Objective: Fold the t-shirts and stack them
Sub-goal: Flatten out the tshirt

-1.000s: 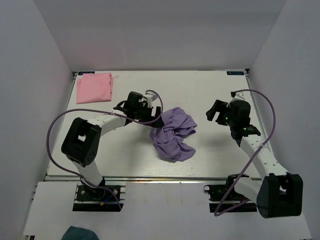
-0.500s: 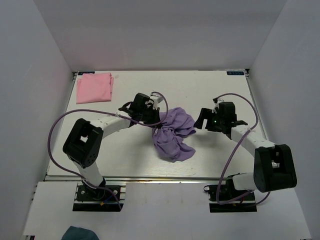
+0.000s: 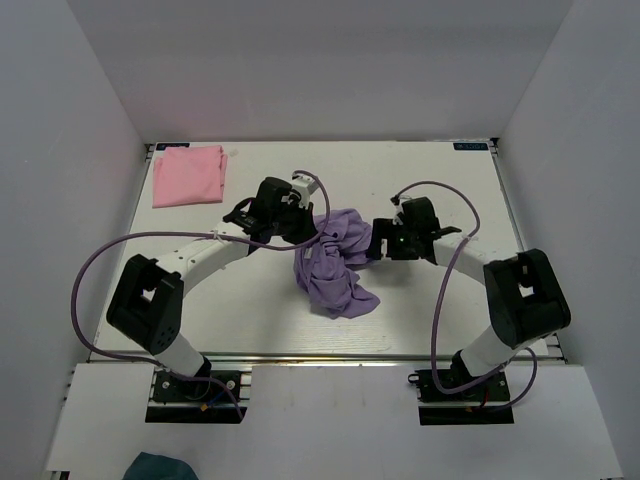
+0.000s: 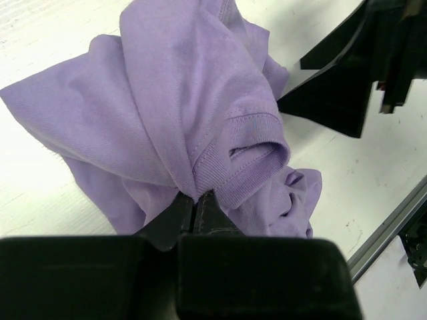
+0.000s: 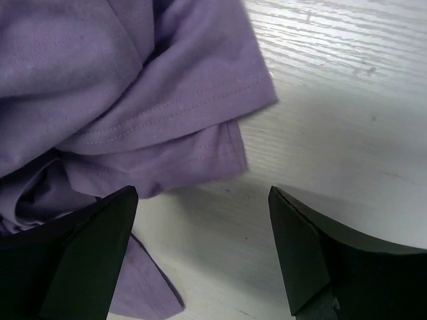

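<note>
The right gripper grabs the lavender-purple t-shirt's seamed edge at its corner (image 3: 369,238) (image 5: 232,148) next, away from the held collar, to spread the t-shirt for folding.
The lavender-purple t-shirt (image 3: 335,268) lies crumpled at the middle of the table, its left part bunched up. My left gripper (image 3: 312,232) is shut on the ribbed collar of it (image 4: 195,198), and the cloth (image 4: 173,100) hangs from the jaws. My right gripper (image 3: 373,243) stands open low over the table at the shirt's right edge, its fingers (image 5: 87,247) wide apart. Bare table and the shirt's seamed edge (image 5: 167,113) lie between them, and nothing is gripped. The light pink t-shirt (image 3: 188,175) lies folded flat at the far left corner.
The white table (image 3: 440,310) is walled by grey panels on the left, right and back. Purple cables loop from both arms. The right arm's black fingers (image 4: 353,73) show close by in the left wrist view.
My left gripper has shut on the purple shirt and drawn its left part up. The right arm has swung left, bringing its open gripper to the shirt's right edge.
</note>
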Motion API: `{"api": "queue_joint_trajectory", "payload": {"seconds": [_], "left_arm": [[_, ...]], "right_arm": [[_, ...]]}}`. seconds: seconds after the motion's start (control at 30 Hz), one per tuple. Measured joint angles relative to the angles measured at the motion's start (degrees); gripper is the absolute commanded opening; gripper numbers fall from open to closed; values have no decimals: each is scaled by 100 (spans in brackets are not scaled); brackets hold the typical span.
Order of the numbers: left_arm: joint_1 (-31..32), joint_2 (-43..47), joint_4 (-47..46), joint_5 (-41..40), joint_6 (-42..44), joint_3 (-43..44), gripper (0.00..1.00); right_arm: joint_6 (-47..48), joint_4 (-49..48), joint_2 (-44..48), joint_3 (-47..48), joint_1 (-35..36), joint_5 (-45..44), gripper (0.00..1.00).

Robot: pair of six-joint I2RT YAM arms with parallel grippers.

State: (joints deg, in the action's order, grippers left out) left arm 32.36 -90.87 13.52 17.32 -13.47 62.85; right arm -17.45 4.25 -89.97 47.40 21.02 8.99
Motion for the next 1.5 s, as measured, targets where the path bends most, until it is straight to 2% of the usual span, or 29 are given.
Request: {"api": "queue_joint_trajectory", "payload": {"seconds": [0.13, 0.17, 0.27, 0.33, 0.37, 0.4, 0.63, 0.83, 0.97, 1.27, 1.5], "left_arm": [[0, 0, 24, 0, 37, 0, 1], [0, 0, 35, 0, 42, 0, 5], [0, 0, 66, -4, 59, 0, 8], [0, 2, 87, -24, 57, 0, 8], [0, 2, 105, -35, 57, 0, 4], [0, 2, 120, -48, 57, 0, 0], [0, 181, 348, -254, 151, 2, 0], [2, 885, 354, -468, 350, 68, 0], [2, 1082, 361, -610, 481, 566, 0], [-11, 1781, 133, -1652, 953, 1250, 0], [4, 2326, 133, -2236, 1174, 1384, 0]], "right_arm": [[-11, -4, -326, 186, 212, -76, 77], [-17, -13, -393, 229, 258, -98, 66], [-92, -105, -503, 297, 358, -181, 46], [-192, -256, -511, 293, 382, -269, 14], [-249, -354, -511, 293, 382, -319, 1], [-293, -442, -511, 293, 382, -376, 0], [-468, -820, -352, 155, 382, -1032, 0], [-431, -1010, 645, -107, 376, -1941, 0], [-227, -1086, 1285, 39, 374, -2712, 0], [824, -1464, 2356, 925, 275, -4693, 0], [1930, -2061, 2879, 1528, 289, -5125, 0]]}}
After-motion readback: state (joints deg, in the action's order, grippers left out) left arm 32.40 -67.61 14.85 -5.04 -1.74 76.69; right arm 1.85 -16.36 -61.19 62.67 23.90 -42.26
